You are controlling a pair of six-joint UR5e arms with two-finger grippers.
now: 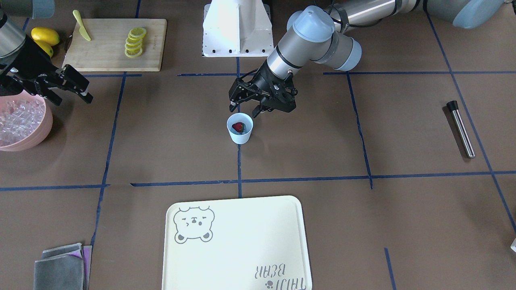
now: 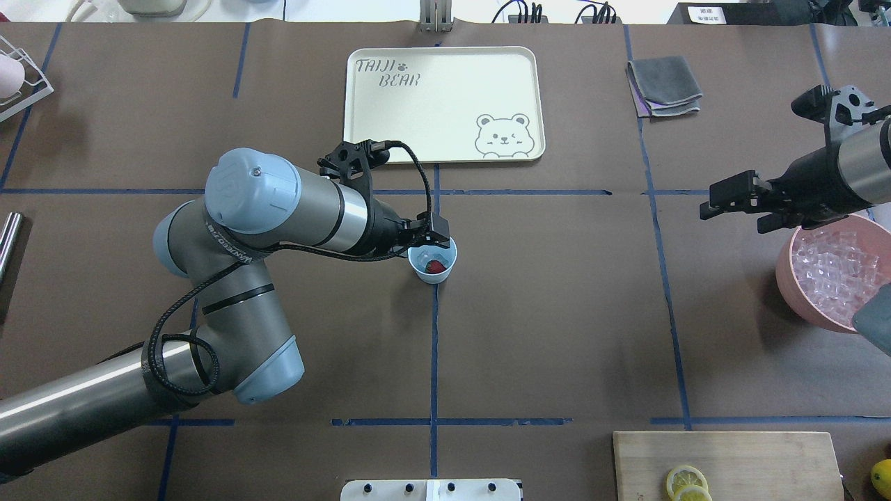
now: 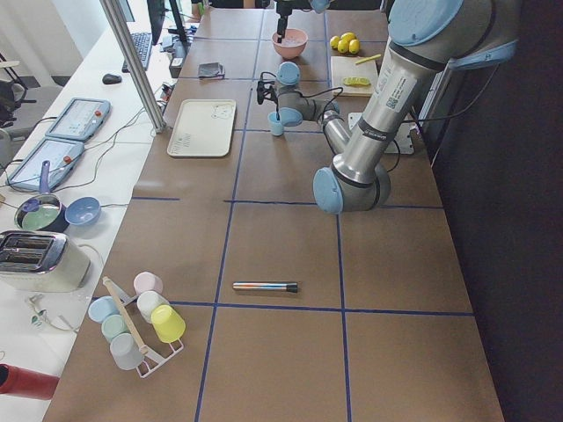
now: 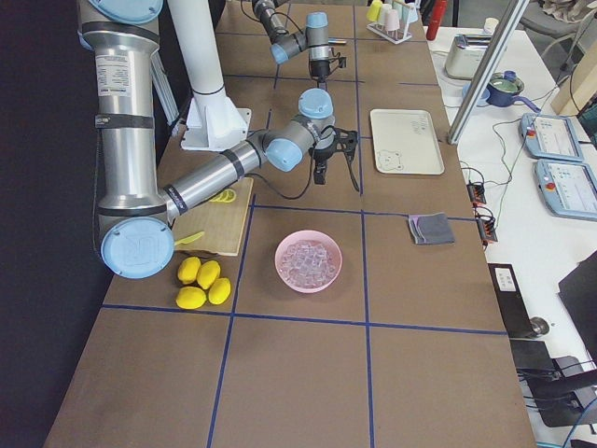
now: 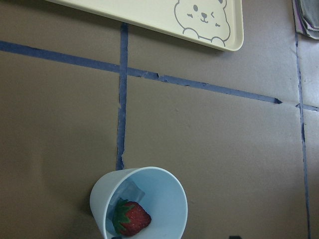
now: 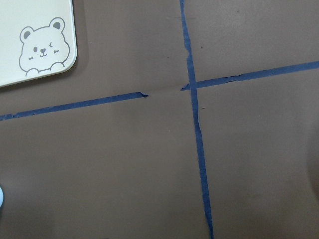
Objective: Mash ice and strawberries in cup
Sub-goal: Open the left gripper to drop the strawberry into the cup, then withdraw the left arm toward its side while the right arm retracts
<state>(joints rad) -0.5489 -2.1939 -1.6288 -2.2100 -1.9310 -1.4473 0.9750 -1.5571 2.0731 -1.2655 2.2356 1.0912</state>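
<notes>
I need to pick up the steel masher rod next with my left gripper, by its bare metal shaft (image 1: 462, 133). Then I can mash strawberry and ice in the cup (image 1: 240, 129).
The light-blue cup (image 1: 240, 129) stands upright near the table's middle, also in the overhead view (image 2: 433, 264) and the left wrist view (image 5: 164, 199). One red strawberry (image 5: 132, 219) lies inside it, with a clear ice cube (image 5: 130, 190) beside it. My left gripper (image 1: 244, 109) is open and empty, just above the cup's rim on the robot's side. More ice (image 2: 832, 268) fills the pink bowl (image 1: 40, 133). My right gripper (image 2: 731, 217) is open and empty, over the bare table between the cup and the bowl.
A metal muddler rod (image 1: 460, 129) lies on the robot's left side of the table. A cream bear tray (image 1: 238, 241) lies beyond the cup. A cutting board (image 1: 115, 44) holds lemon slices and a knife, with lemons (image 1: 45, 36) beside it. Folded grey cloths (image 1: 60, 268) lie far right.
</notes>
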